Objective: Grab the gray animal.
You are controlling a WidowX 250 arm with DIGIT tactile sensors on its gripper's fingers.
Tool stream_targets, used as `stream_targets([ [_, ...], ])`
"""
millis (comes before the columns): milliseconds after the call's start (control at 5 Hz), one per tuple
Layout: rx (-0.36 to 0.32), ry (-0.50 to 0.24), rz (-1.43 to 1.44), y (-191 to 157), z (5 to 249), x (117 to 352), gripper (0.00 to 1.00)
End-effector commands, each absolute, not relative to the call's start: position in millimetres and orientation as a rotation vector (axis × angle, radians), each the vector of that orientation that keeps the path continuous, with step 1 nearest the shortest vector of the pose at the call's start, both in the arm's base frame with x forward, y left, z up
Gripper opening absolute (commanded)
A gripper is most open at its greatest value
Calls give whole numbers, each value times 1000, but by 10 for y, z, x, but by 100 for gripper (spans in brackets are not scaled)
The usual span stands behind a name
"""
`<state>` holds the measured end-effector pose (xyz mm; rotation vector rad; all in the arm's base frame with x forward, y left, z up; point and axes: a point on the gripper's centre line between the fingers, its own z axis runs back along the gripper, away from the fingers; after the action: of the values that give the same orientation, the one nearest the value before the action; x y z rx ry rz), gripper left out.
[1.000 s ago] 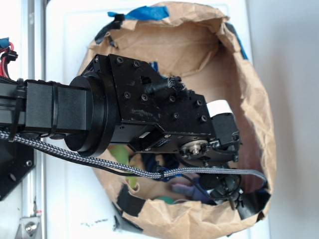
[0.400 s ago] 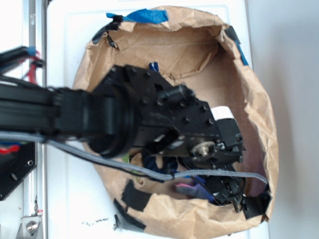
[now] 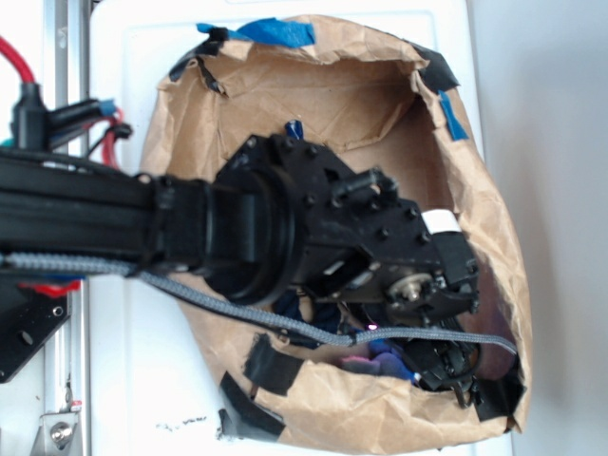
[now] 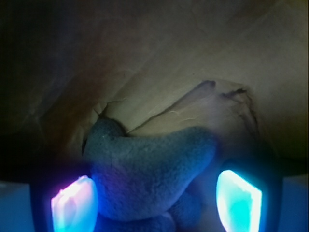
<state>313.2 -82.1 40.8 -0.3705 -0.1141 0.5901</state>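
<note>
My gripper grabs the gray animal by its lower body (image 4: 149,220) beneath the fin-like flap (image 4: 149,164) next.
The gray animal (image 4: 145,164), a slate-gray plush with a flat fin-like flap, lies on crumpled brown paper and fills the lower middle of the wrist view. My gripper (image 4: 157,203) is open, and its two glowing fingertips (image 4: 75,205) stand either side of the toy's body with a gap showing only on the right side. From the exterior camera, the black arm (image 3: 313,228) reaches down into the paper bag (image 3: 475,190). The gripper (image 3: 446,366) is low by the bag's near right wall. The animal is almost wholly hidden under the arm there.
The bag's walls rise all round the gripper, patched with black tape (image 3: 271,366) and blue tape (image 3: 275,30). A dark blue rope end (image 3: 293,128) pokes out behind the arm. The bag stands on a white surface (image 3: 123,380) beside a metal rail (image 3: 62,95).
The arm has swung and dropped deeper into the bag, toward its near right corner. The gripper end now sits lower against the bag wall.
</note>
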Motion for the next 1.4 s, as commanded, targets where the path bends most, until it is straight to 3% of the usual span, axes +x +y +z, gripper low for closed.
stream_targets([
  [0, -389, -131, 613, -821, 470, 3190, 0],
  [800, -379, -175, 578, -760, 525, 3138, 0],
  [1000, -340, -243, 582, -543, 775, 3140, 0],
  [1200, -356, -288, 626, -174, 1086, 3055, 0],
])
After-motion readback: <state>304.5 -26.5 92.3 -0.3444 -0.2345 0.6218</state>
